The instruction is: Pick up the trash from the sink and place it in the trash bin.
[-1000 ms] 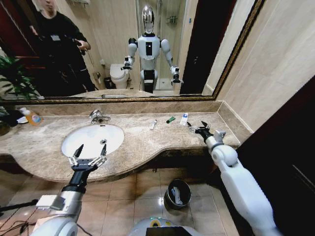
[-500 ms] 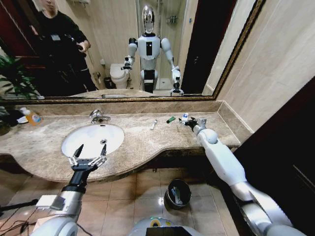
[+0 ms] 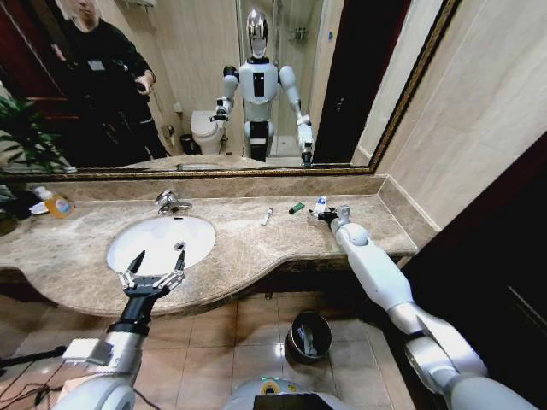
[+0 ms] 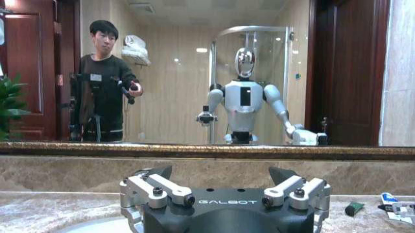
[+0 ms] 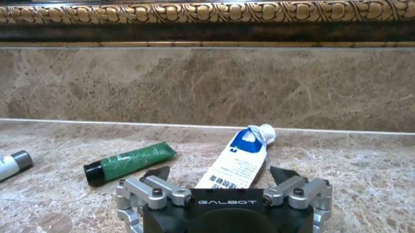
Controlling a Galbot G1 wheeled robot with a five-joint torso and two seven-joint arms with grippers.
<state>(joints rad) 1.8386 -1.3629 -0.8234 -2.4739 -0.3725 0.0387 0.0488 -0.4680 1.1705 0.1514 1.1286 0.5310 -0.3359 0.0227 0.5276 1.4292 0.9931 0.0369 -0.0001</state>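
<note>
My right gripper next needs to grab the white tube by its flat end, to drop it into the trash bin.
Three bits of trash lie on the marble top right of the sink: a white tube with a blue end, a green tube and a small white tube. My right gripper is open right at the white tube. In the right wrist view the white tube lies between the spread fingers of that gripper, with the green tube beside it. My left gripper hangs open over the basin's front rim, holding nothing. The black trash bin stands on the floor below the counter.
A chrome tap stands behind the basin. An orange-labelled bottle and a plant are at the far left. The mirror and backsplash close the counter's back, a wall its right end. The bin holds some white pieces.
My right arm has stretched forward and to the left across the counter, bringing its open gripper up to the white tube. The left arm has not moved.
</note>
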